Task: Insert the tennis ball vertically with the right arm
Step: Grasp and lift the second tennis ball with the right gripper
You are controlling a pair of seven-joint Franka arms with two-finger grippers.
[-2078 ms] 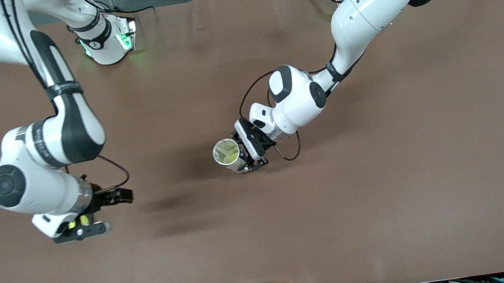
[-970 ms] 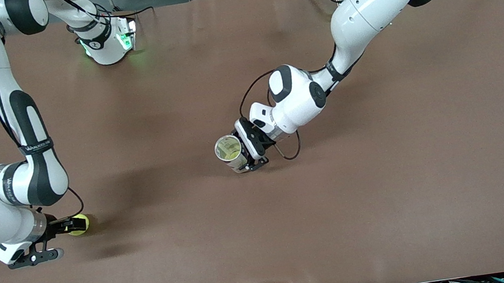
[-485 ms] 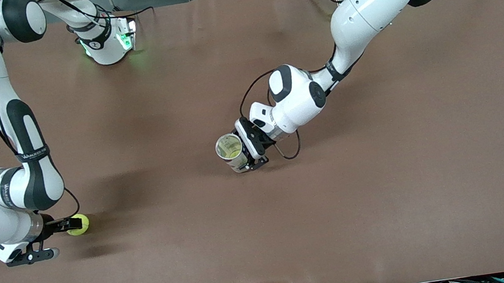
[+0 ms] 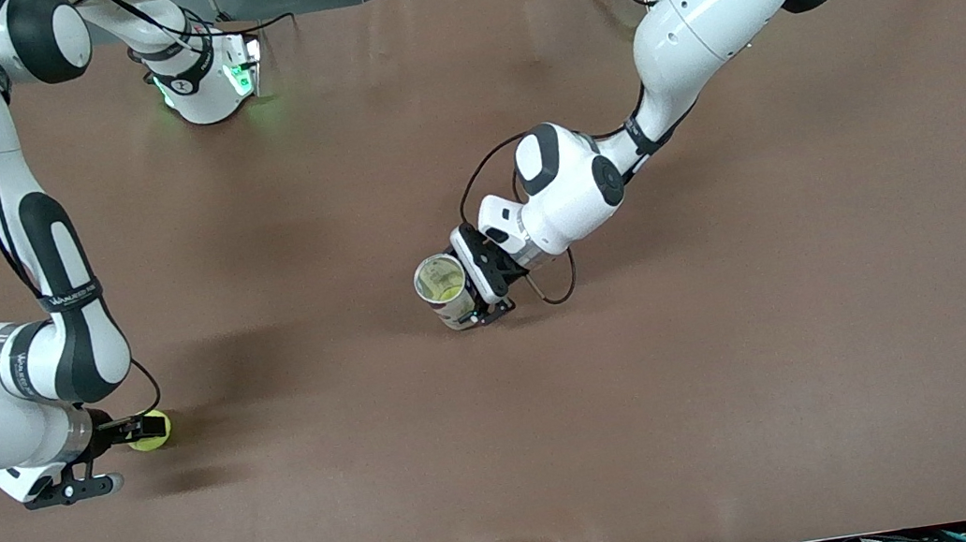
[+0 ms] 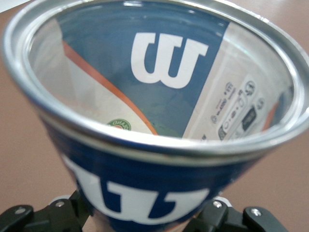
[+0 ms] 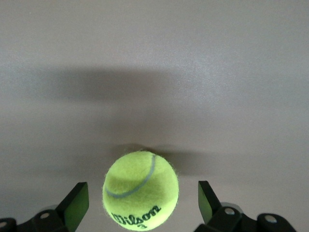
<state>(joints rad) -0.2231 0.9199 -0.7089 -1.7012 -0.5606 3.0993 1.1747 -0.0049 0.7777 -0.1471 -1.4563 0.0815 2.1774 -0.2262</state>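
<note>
My right gripper is going to grab the tennis ball by its fuzzy round sides next. Then it can put the ball into the upright ball can.
A yellow-green tennis ball rests on the brown table near the right arm's end. My right gripper is low over it and open, with the ball between the fingers and a gap on each side. At the table's middle an open blue-and-white ball can is held tilted above the table with its mouth facing up and toward the right arm's side. My left gripper is shut on the can's lower wall from the side.
The right arm's base with green lights stands at the table's back edge. A black cable loops off the left wrist beside the can. Bare brown table surrounds both grippers.
The right arm has swung out toward its end of the table and settled with its fingers around the ball, which stayed in place. The can has shifted slightly in the left gripper.
</note>
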